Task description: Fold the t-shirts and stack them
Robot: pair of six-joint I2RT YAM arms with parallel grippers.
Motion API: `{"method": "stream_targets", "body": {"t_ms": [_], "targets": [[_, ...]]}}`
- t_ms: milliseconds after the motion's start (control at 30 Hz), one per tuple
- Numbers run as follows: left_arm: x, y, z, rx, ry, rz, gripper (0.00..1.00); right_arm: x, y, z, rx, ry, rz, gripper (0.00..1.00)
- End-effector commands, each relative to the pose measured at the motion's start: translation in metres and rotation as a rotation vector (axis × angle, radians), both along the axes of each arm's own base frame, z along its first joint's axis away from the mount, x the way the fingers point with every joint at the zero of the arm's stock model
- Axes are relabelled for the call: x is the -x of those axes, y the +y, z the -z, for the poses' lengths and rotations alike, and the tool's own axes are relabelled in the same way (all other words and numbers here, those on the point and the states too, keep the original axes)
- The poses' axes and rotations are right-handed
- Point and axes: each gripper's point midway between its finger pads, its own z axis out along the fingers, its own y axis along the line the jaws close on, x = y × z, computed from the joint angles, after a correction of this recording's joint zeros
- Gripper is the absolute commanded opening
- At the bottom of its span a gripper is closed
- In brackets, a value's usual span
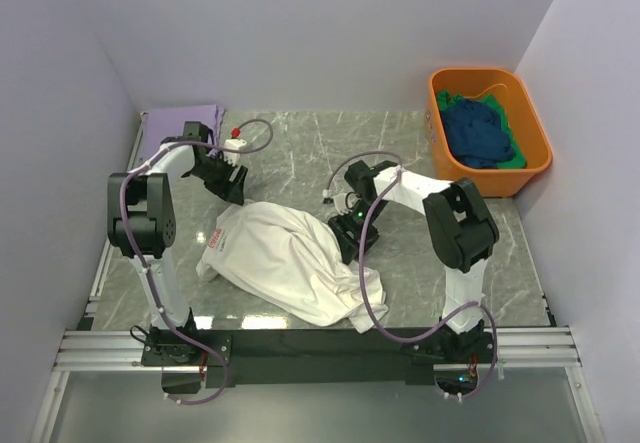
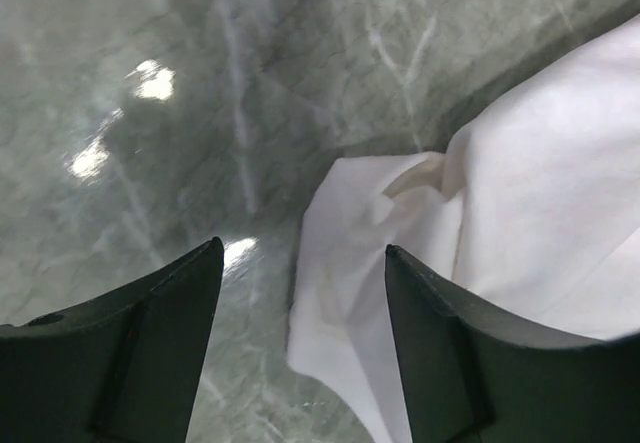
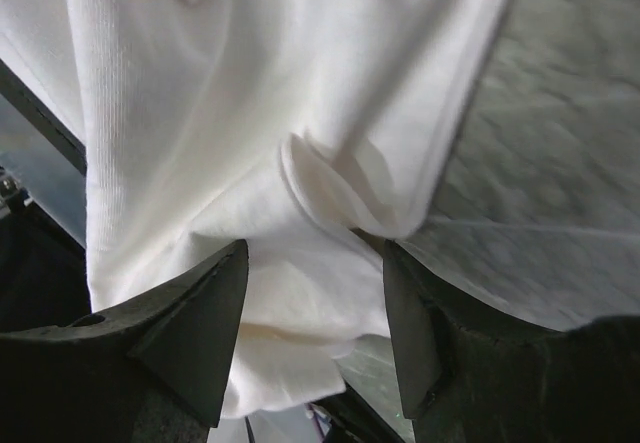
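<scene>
My right gripper will next pinch the white t-shirt's edge fold (image 1: 353,265), away from the red lettering (image 1: 218,238), so that I can then spread the t-shirt for folding.
A large white t-shirt (image 1: 290,258) lies crumpled in the middle of the table, with a bit of red lettering (image 1: 218,238) at its left end. My left gripper (image 1: 230,187) is open just behind the shirt's far left corner; in the left wrist view the gripper (image 2: 302,248) has a cloth corner (image 2: 350,253) between its spread fingers. My right gripper (image 1: 347,243) is open at the shirt's right edge; in the right wrist view the gripper (image 3: 314,248) straddles a white fold (image 3: 330,183) without pinching it. A folded lavender shirt (image 1: 180,123) lies at the back left. Dark blue (image 1: 478,133) and green (image 1: 510,159) shirts sit in the tub.
An orange plastic tub (image 1: 535,123) stands at the back right by the right wall. The grey marble tabletop (image 1: 300,153) is bounded by walls at the left, back and right. A black strip and metal rail (image 1: 320,348) run along the near edge, close to the shirt's hem.
</scene>
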Motion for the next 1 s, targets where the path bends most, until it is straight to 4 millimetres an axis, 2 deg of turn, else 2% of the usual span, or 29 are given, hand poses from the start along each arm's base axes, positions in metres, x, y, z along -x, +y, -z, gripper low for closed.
{"method": "stream_targets", "body": {"t_ms": [0, 133, 233, 267, 300, 333, 367, 500, 533, 633, 667, 700, 867, 900, 933, 967], "targets": [[-0.001, -0.016, -0.001, 0.001, -0.008, 0.042, 0.71, 0.017, 0.004, 0.003, 0.011, 0.07, -0.034, 0.64], [0.011, -0.022, 0.011, 0.007, 0.043, 0.059, 0.69, 0.026, 0.01, 0.006, -0.002, 0.124, -0.06, 0.63], [0.02, -0.024, 0.018, 0.012, 0.083, 0.071, 0.52, 0.02, 0.009, 0.01, 0.021, 0.111, -0.057, 0.46], [0.021, -0.026, 0.018, 0.019, 0.092, 0.071, 0.35, 0.014, 0.005, 0.012, 0.03, 0.101, -0.042, 0.29], [0.021, -0.026, 0.018, 0.025, 0.097, 0.066, 0.23, 0.009, 0.002, 0.013, 0.036, 0.092, -0.041, 0.2], [0.021, -0.027, 0.014, 0.036, 0.104, 0.064, 0.13, 0.001, 0.0, 0.01, 0.038, 0.071, -0.031, 0.01], [0.018, -0.024, 0.009, 0.047, 0.096, 0.055, 0.01, -0.006, -0.002, 0.007, 0.038, 0.052, -0.022, 0.0], [-0.008, -0.02, -0.033, 0.108, -0.007, 0.038, 0.01, -0.054, -0.026, -0.023, 0.024, -0.11, 0.04, 0.0], [-0.013, -0.019, -0.043, 0.113, -0.032, 0.041, 0.01, -0.068, -0.028, -0.04, 0.008, -0.184, 0.046, 0.0], [-0.023, -0.021, -0.074, 0.126, -0.107, 0.06, 0.01, -0.1, -0.043, -0.072, 0.01, -0.356, 0.064, 0.0], [-0.027, -0.011, -0.08, 0.125, -0.126, 0.043, 0.01, -0.109, -0.048, -0.078, 0.023, -0.409, 0.056, 0.0], [-0.03, -0.01, -0.094, 0.121, -0.17, 0.051, 0.01, -0.117, -0.05, -0.089, 0.022, -0.46, 0.054, 0.0], [-0.038, -0.007, -0.137, 0.123, -0.313, 0.05, 0.01, -0.145, -0.067, -0.136, 0.06, -0.683, 0.055, 0.0], [-0.036, -0.006, -0.152, 0.12, -0.365, 0.053, 0.0, -0.148, -0.069, -0.144, 0.065, -0.715, 0.063, 0.0], [-0.033, -0.002, -0.159, 0.116, -0.39, 0.05, 0.01, -0.15, -0.076, -0.16, 0.061, -0.767, 0.082, 0.0], [-0.03, 0.002, -0.165, 0.105, -0.424, 0.064, 0.0, -0.149, -0.081, -0.166, 0.064, -0.797, 0.068, 0.0]]}}
